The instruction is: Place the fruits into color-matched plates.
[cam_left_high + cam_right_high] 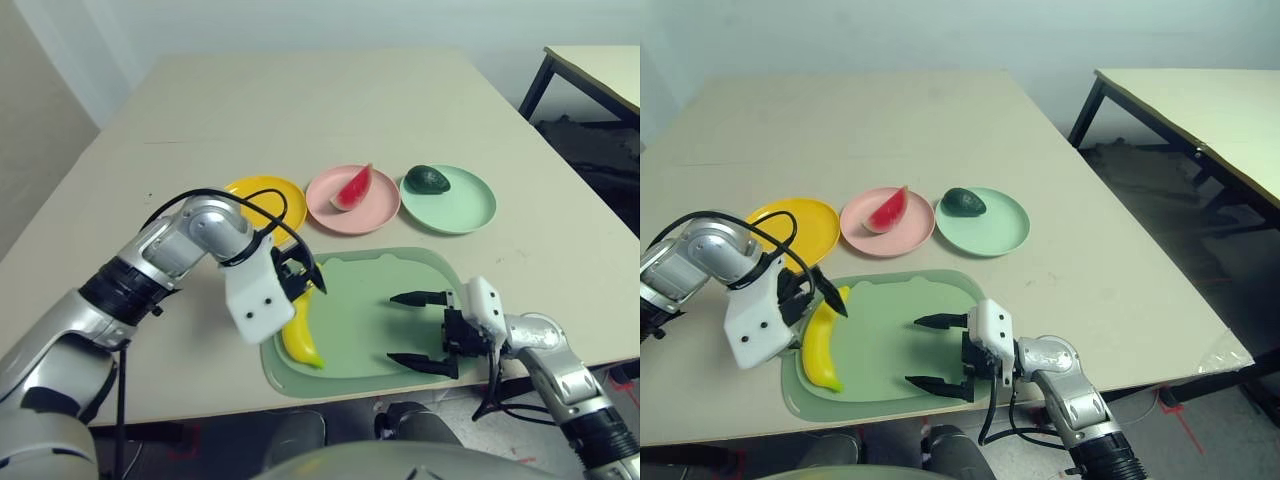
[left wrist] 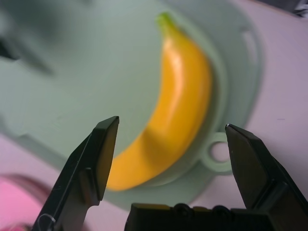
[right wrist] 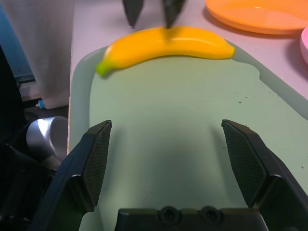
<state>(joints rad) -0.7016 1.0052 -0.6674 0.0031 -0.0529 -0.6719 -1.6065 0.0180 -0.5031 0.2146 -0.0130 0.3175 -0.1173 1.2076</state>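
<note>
My left gripper comes down next, before it closes on the yellow banana (image 1: 302, 335). My fingers are still above the banana, so closing now would miss.
The yellow banana (image 1: 302, 335) lies along the left edge of the large green mat (image 1: 370, 300). My left gripper (image 1: 305, 277) hovers open just over the banana's far end, its jaws straddling the banana (image 2: 178, 106) in the left wrist view, not closed on it. The watermelon wedge (image 1: 352, 188) rests in the pink plate (image 1: 340, 215). On the mint green plate (image 1: 465, 205) sits the dark avocado (image 1: 427, 179). The yellow plate (image 1: 262, 196) holds nothing. My right gripper (image 1: 395, 328) stands open and empty low over the mat's right half, pointing toward the banana (image 3: 168, 41).
The three plates line up behind the mat across the middle of the beige table (image 1: 300, 110). The mat's ring tab (image 2: 219, 154) juts out beside the banana. A second table (image 1: 1200, 110) stands off to the right across a gap of floor.
</note>
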